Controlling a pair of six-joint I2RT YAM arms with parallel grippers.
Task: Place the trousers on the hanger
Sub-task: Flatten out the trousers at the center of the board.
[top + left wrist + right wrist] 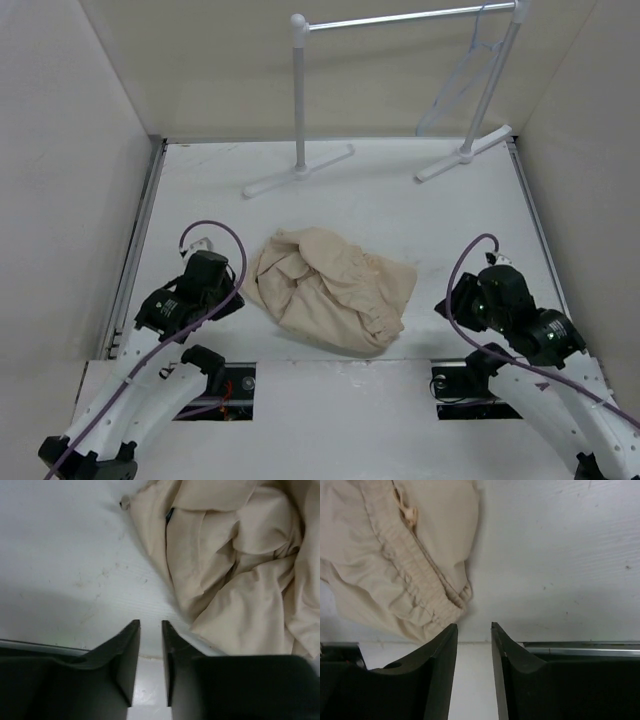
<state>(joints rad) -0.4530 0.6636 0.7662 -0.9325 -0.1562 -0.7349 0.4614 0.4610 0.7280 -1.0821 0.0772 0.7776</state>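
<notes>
I will grab the trousers [330, 285] next with my right gripper by the near end of the elastic waistband [388, 332]. The legs then stay free to straighten for hanging.
The beige trousers [330, 285] lie crumpled in a heap on the white table [400, 200], between my two arms. They fill the upper right of the left wrist view [235, 555], and their elastic waistband shows at the upper left of the right wrist view [395, 555]. The thin pale hanger [462, 75] hangs from the right end of the rack's bar at the back. My left gripper [232, 300] [150, 624] is just left of the heap, narrowly open and empty. My right gripper [445, 305] [474, 626] is just right of the heap, narrowly open and empty.
A white-posted clothes rack [300, 90] with a metal bar stands at the back, its feet spread on the table. Pale walls close in the left, right and back. A metal rail [135, 250] runs along the table's left edge.
</notes>
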